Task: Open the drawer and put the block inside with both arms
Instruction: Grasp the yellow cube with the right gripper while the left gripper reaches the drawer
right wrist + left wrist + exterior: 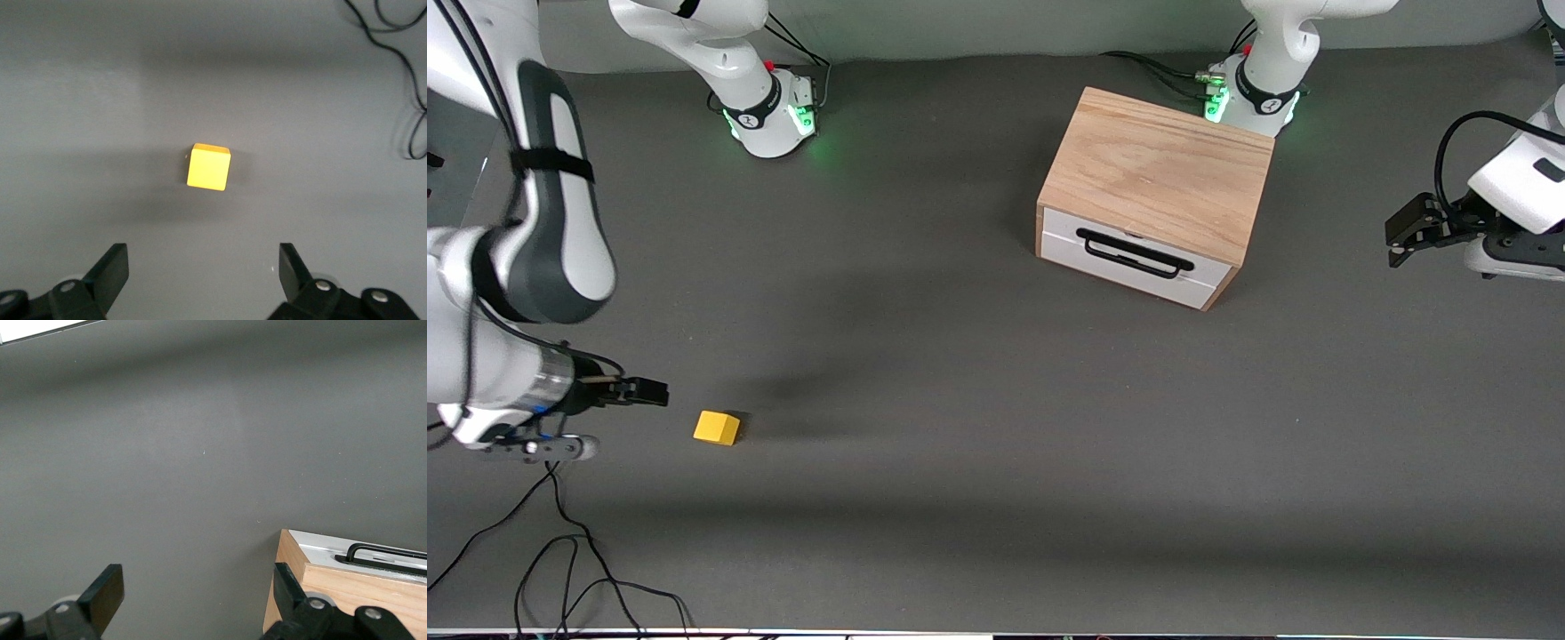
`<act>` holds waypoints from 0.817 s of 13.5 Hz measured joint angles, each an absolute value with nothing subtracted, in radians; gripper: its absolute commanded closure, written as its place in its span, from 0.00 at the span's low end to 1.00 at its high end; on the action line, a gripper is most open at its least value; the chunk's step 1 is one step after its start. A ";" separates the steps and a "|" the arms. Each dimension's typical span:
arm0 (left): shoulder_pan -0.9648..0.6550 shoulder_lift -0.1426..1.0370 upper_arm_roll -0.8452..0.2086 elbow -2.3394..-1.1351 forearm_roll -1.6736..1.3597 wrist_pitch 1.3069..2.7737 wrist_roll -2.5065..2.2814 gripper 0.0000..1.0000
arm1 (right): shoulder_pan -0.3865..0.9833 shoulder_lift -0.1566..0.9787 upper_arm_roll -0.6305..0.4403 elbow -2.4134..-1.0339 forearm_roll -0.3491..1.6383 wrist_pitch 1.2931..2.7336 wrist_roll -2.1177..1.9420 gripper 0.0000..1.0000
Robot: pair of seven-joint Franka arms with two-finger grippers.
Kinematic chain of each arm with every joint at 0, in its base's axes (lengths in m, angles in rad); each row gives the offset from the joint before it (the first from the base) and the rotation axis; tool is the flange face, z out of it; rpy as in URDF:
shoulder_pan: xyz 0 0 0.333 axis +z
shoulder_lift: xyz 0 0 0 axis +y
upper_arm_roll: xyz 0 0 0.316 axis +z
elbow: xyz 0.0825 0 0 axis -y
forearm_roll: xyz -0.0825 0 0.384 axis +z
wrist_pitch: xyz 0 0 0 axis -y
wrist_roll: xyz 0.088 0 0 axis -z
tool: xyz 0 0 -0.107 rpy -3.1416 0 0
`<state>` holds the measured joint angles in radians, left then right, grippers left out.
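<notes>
The yellow block needs to go inside the white drawer [1138, 258], so my right gripper should grip it by its opposite sides next.
The yellow block [717, 428] lies on the grey table toward the right arm's end, nearer to the front camera than the box. My right gripper [647, 391] hangs just beside it, open and empty. In the right wrist view the block [209, 167] lies ahead of the spread gripper [203, 270]. The oak box [1156, 178] stands near the left arm's base. Its white drawer [1138, 258] is shut, with the black bar handle [1134, 253] on its front. My left gripper [1400, 233] is open and empty, beside the box toward the left arm's end. The left wrist view shows the box corner [347, 587] and handle [387, 553].
Black cables [578, 569] lie on the table near the front edge at the right arm's end; they also show in the right wrist view [400, 67]. The right arm's big link [551, 204] hangs over that end. The green-lit bases [774, 111] stand along the table's back edge.
</notes>
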<state>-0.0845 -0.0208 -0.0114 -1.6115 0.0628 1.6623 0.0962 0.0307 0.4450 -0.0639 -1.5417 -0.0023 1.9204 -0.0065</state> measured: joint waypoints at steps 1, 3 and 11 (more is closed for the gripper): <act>-0.085 -0.021 -0.011 -1.612 0.063 1.661 0.096 0.00 | 0.030 0.460 -0.066 -1.556 -0.002 1.937 -0.006 0.00; -0.086 -0.021 -0.011 -1.612 0.062 1.656 0.096 0.00 | 0.027 0.489 -0.071 -1.563 -0.002 1.965 -0.004 0.00; -0.098 -0.022 -0.012 -1.610 -0.021 1.564 -0.184 0.00 | 0.017 0.625 -0.069 -1.585 0.024 2.145 -0.003 0.00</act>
